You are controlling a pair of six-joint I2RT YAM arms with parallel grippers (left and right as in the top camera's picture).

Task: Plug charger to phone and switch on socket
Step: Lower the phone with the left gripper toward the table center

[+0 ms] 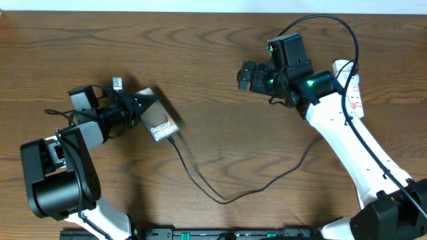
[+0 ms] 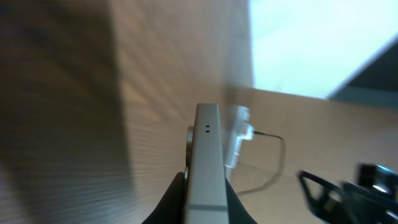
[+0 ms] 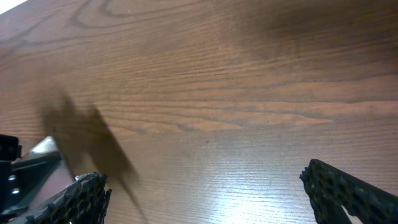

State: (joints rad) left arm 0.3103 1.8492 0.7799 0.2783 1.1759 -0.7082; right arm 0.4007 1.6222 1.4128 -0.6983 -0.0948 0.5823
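Note:
The phone's raised edge [image 1: 166,109] [image 2: 208,149] has a wide shadow beside it, so my left gripper should keep holding the phone and lower it about 7 cm first, until it lies flat on the tabletop, and only then let go.
The bronze-brown phone [image 1: 162,124] with white "Galaxy" lettering lies at an angle left of centre, and my left gripper [image 1: 137,110] is shut on its upper-left part. The left wrist view shows the phone [image 2: 206,155] edge-on between the two dark fingers of that gripper [image 2: 205,182]. The charger [image 1: 220,198], a thin black cable, meets the phone's lower-right end, loops down across the table and rises toward the right. The white socket [image 1: 354,87] lies at the far right, partly hidden by my right arm. My right gripper [image 1: 246,75] hovers open over bare wood, its gripper [image 3: 202,186] holding nothing.
The wooden table [image 1: 213,40] fills the views. The right arm's white link [image 1: 347,147] crosses over the charger and the socket. A thick black arm cable [image 1: 333,23] arcs above the right wrist. The left arm's base [image 1: 148,234] sits at the front left.

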